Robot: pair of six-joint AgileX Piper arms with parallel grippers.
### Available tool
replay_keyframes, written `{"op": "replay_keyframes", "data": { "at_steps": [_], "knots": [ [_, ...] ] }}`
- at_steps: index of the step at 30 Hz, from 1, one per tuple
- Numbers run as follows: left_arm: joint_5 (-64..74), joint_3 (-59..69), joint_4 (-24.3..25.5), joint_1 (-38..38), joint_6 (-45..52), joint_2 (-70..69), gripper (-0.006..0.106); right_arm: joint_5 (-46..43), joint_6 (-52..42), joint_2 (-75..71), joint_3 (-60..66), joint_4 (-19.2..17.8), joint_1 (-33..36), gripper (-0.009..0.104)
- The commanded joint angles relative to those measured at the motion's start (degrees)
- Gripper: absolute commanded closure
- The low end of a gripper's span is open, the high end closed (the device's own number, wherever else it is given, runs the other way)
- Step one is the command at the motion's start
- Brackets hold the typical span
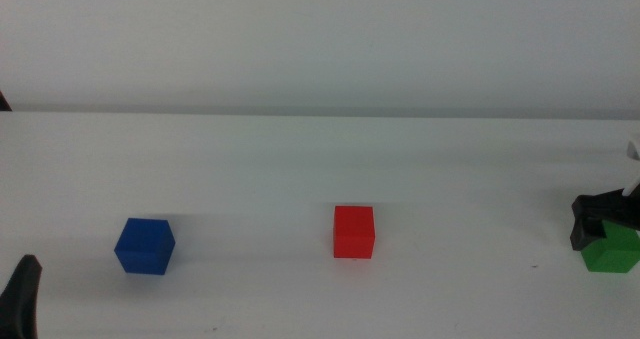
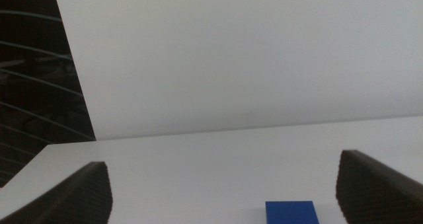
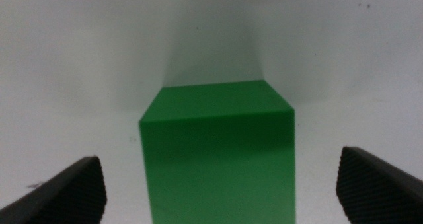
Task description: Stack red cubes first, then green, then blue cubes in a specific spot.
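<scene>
The robot's right gripper should close, because its fingers reach down on either side of the green cube (image 1: 612,251). Closing now would catch it.
The red cube (image 1: 354,231) sits alone on the white table near the middle. The blue cube (image 1: 145,246) sits to its left and shows in the left wrist view (image 2: 291,212) just ahead of the jaws. The green cube (image 1: 612,251) sits at the far right edge. My right gripper (image 1: 600,222) is low over it. In the right wrist view the green cube (image 3: 218,151) stands between the wide-open jaws of that gripper (image 3: 221,187), with a gap on each side. My left gripper (image 1: 22,297) waits at the bottom left, open and empty (image 2: 225,194).
The white tabletop (image 1: 320,159) runs back to a plain white wall. A dark area (image 2: 33,85) shows beyond the table's left end in the left wrist view.
</scene>
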Motion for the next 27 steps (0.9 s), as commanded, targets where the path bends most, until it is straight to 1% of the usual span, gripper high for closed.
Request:
{"op": "replay_keyframes", "data": {
  "at_steps": [1, 3, 4, 7, 9, 11, 14, 17, 20, 22, 24, 27],
  "knots": [
    [-0.9, 2.4, 0.0, 0.1, -0.3, -2.4, 0.010, -1.1, 0.3, 0.9, -0.4, -1.1, 0.1, 0.004],
    [-0.9, 2.4, 0.0, 0.1, -0.3, -2.4, 0.010, -1.5, 1.5, 1.5, -0.4, -1.4, 0.1, 0.013],
    [-0.9, 2.4, 0.0, 0.1, -0.1, -2.4, 0.010, -1.8, 2.1, 1.7, -0.4, -1.9, 0.1, 0.021],
    [-0.9, 2.4, 0.0, 0.1, -0.1, -2.4, 0.010, -2.9, 4.9, 2.0, -0.4, -3.9, 0.2, 0.054],
    [-0.9, 2.4, 0.0, 0.1, -0.3, -2.4, 0.010, -2.8, 6.5, 1.4, -0.7, -5.9, 1.5, 0.078],
    [-0.9, 2.4, 0.0, 0.1, -0.3, -2.4, 0.010, -0.8, 9.0, -0.8, -1.9, -6.2, 4.7, 0.090],
    [-0.9, 2.4, 0.0, 0.1, -0.3, -2.4, 0.010, 4.9, 17.8, -5.5, -6.7, -5.8, 13.2, 0.091],
    [-0.9, 2.4, 0.0, 0.1, -0.3, -2.4, 0.010, 12.8, 26.2, -6.0, -15.1, -7.8, 24.2, 0.091],
    [-0.9, 2.4, 0.0, 0.1, -0.3, -2.4, 0.010, 18.7, 35.1, -1.7, -23.6, -9.7, 34.5, 0.091],
    [-0.9, 2.4, 0.0, 0.1, -0.3, -2.4, 0.010, 19.6, 38.2, 1.7, -26.9, -10.2, 40.9, 0.091],
    [-0.9, 2.4, 0.0, 0.1, -0.3, -2.4, 0.010, 19.6, 41.5, 4.8, -29.3, -10.2, 45.5, 0.091],
    [-0.9, 2.4, 0.0, 0.1, -0.3, -2.4, 0.010, 20.5, 44.8, 7.8, -31.6, -10.2, 49.0, 0.091]
  ]
}}
